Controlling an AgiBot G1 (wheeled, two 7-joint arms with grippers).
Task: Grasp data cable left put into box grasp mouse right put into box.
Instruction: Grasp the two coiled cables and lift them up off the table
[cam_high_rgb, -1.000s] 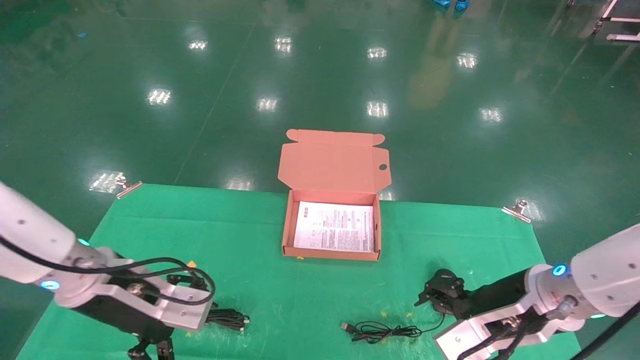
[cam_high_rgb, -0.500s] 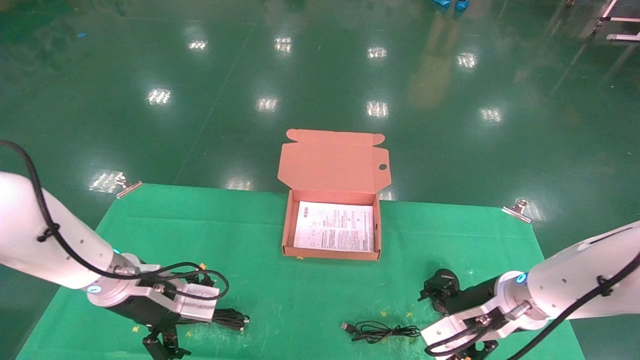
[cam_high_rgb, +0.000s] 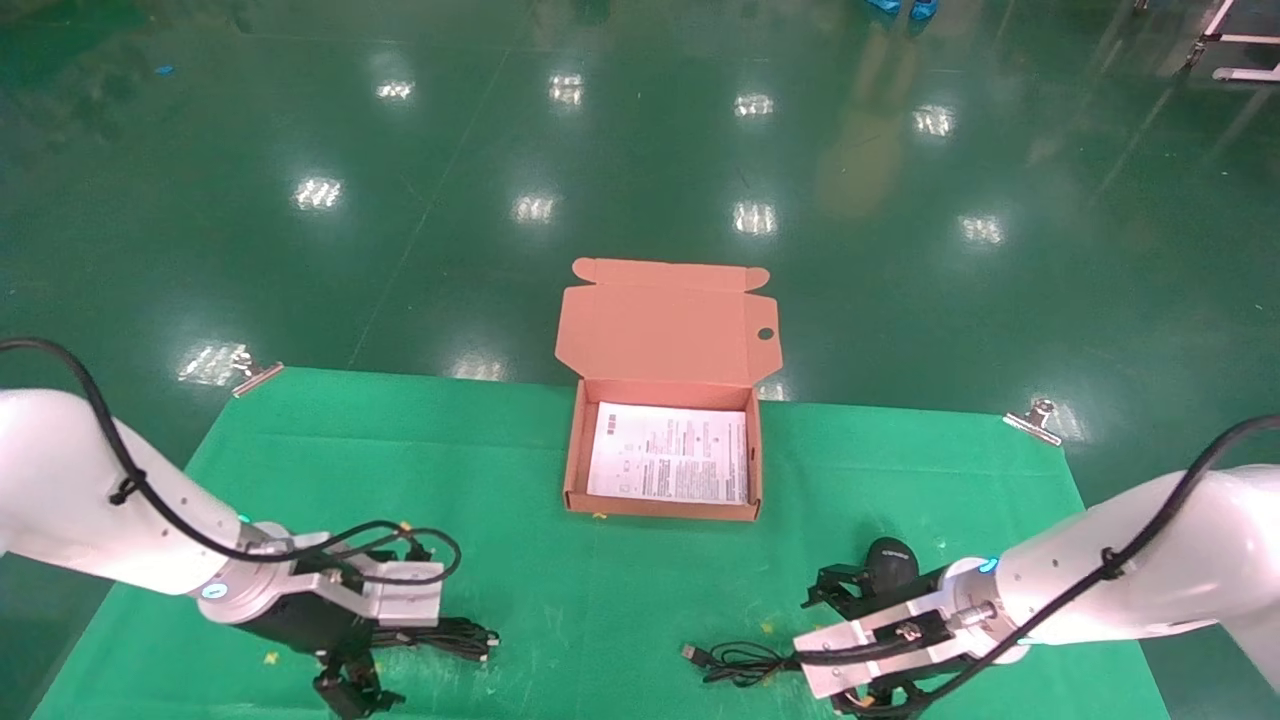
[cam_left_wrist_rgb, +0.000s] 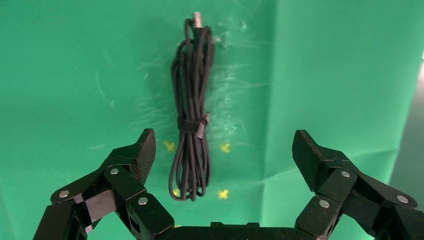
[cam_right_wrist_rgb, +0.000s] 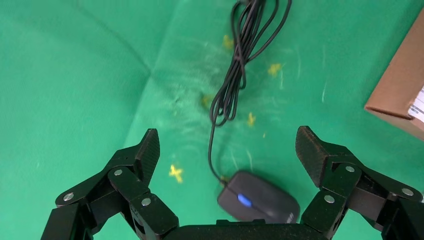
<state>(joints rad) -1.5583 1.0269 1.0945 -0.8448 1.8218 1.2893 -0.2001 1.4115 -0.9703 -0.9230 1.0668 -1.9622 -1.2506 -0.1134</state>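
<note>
My left gripper should grab the data cable by its strap (cam_left_wrist_rgb: 190, 125) next, where the loops are held tightly together. The loops lie slack toward both ends.
The data cable (cam_left_wrist_rgb: 192, 125) is a tied black bundle on the green cloth; in the head view (cam_high_rgb: 455, 637) it lies at the front left. My left gripper (cam_left_wrist_rgb: 225, 145) is open and hovers above its near end, jaws on either side and apart from it; it also shows in the head view (cam_high_rgb: 350, 675). The black mouse (cam_right_wrist_rgb: 260, 200), with a blue scroll wheel, lies at the front right (cam_high_rgb: 890, 560). My right gripper (cam_right_wrist_rgb: 227, 145) is open around it without touching, and shows in the head view (cam_high_rgb: 848, 645). The orange-brown box (cam_high_rgb: 572, 470) stands open at the middle back.
A printed white sheet (cam_high_rgb: 670, 455) lies in the box, and the flap lid (cam_high_rgb: 668, 320) leans back. The mouse's cord (cam_high_rgb: 750, 662) is bunched left of the mouse in the head view, and above it in the right wrist view (cam_right_wrist_rgb: 240, 65). Metal clips (cam_high_rgb: 255, 375) (cam_high_rgb: 1035, 420) hold the cloth's far corners.
Both arms have swung lower and turned. The left gripper has come down over the data cable, and the right gripper has settled over the mouse. Cable, mouse and box have not moved.
</note>
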